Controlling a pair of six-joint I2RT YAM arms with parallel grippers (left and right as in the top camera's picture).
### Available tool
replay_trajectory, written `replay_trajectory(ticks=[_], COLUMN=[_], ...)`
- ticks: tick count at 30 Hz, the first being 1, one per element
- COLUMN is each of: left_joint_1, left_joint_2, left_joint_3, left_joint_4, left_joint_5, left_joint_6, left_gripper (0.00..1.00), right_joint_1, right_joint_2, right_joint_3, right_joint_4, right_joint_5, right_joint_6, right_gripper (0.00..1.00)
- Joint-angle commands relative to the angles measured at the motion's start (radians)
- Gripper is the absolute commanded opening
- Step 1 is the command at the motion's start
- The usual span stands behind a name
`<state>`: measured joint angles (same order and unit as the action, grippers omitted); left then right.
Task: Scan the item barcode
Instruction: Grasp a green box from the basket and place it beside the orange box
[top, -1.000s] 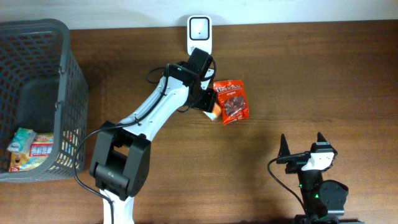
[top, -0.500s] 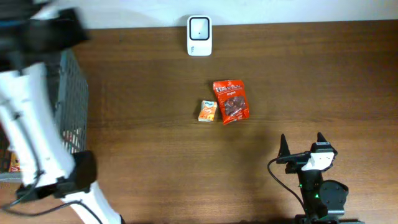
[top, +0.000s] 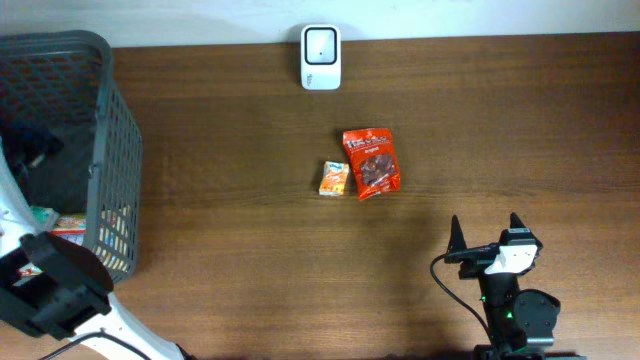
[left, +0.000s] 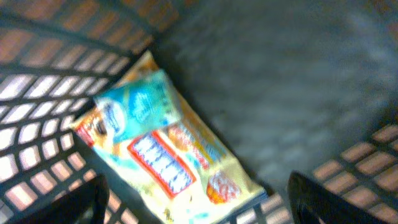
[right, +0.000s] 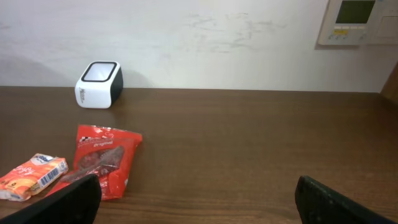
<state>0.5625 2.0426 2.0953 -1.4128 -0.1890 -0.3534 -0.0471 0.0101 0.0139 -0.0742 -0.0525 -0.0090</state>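
My left gripper grabs the teal pack by one edge next, leaving the pack's broad printed sides uncovered to scan the item barcode.
The white barcode scanner (top: 321, 44) stands at the table's far edge and shows again as the scanner (right: 98, 76). A red snack packet (top: 371, 163) and a small orange packet (top: 334, 178) lie side by side mid-table, free of both grippers. My left gripper (top: 32, 150) hangs inside the grey basket (top: 115, 120). In the left wrist view this gripper (left: 199, 211) is open above a yellow packet (left: 180, 168) with a teal pack (left: 137, 109) lying on it; it holds nothing. My right gripper (top: 487, 240) rests open and empty at the near right.
The tall mesh basket wall (left: 37, 93) surrounds the left gripper closely. In the right wrist view, the red packet (right: 102, 162) and the orange packet (right: 34, 176) lie left of the right gripper (right: 199, 208). A wall panel (right: 357, 22) hangs at the back.
The left arm let go of the orange packet beside the red one, swung left from near the scanner and reached into the basket with its jaws opened wider. The right arm stayed still.
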Motion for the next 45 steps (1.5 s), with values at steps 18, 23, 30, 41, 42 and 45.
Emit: replay_trajectory(ticks=[18,23,30,41,42,45], left_joint_1=[0.003,0.003,-0.008,-0.106,-0.135,-0.356], left_joint_2=[-0.006,-0.006,-0.055,-0.545,-0.572,-0.593], left_joint_3=[-0.56,-0.579,-0.473,-0.313,-0.313,-0.319], left_joint_4=[0.51,0.521,0.487,0.528,0.534,0.523], left_joint_5=[-0.332,-0.332,-0.324,0.436,0.528,0.675], left_joint_6=[0.094,0.095,0.15,0.15,0.15,0.15], left_gripper=[0.6,0.16,0.0,0.0,0.0,0.0], right_joint_1=[-0.006,-0.006,-0.006,-0.006,-0.006,-0.006], right_joint_2=[-0.006,-0.006,-0.006,-0.006,-0.006,-0.006], right_joint_3=[-0.008,-0.008,-0.008,-0.008,-0.008,-0.008], right_joint_4=[-0.001,-0.001,-0.001,-0.001,-0.001,-0.001], right_joint_5=[-0.003,-0.003,-0.003,-0.003,-0.003,-0.003], right_joint_6=[-0.005,-0.006,-0.006,-0.005,-0.006,-0.006], right_gripper=[0.98,0.99,0.99,0.98,0.99,0.99])
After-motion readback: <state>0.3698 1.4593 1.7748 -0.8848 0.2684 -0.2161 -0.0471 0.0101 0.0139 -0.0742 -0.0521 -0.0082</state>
